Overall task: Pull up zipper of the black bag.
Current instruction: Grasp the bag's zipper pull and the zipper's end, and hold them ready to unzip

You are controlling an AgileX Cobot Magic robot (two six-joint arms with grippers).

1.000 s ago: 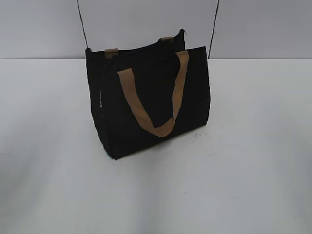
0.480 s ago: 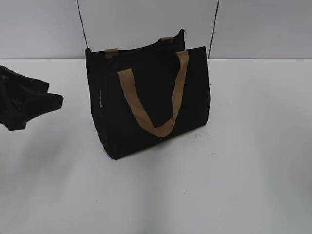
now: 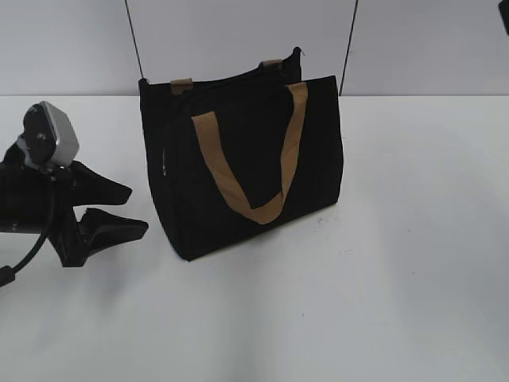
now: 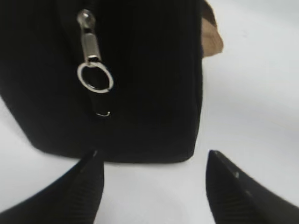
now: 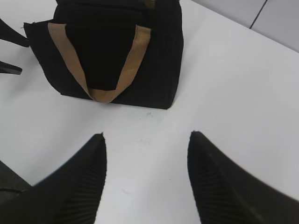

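The black bag's zipper tail hangs slack against the bag's narrow end side. My left gripper will next pinch the tail's loose lower end.
The black bag stands upright on the white table, with a tan strap hanging down its front. The zipper, a silvery slider with a ring pull, hangs on the bag's left end face; it shows only as a tiny glint in the exterior view. My left gripper is open and empty, just left of that end face and apart from it, with its jaws low near the bag's bottom edge. My right gripper is open and empty, above the table in front of the bag.
The white table spreads around the bag, with a grey wall behind it. A dark bit of the right arm shows at the top right corner. The left gripper's fingertips show at the left edge of the right wrist view.
My left arm has come in from the left edge and moved right toward the bag's left end. The bag has not moved.
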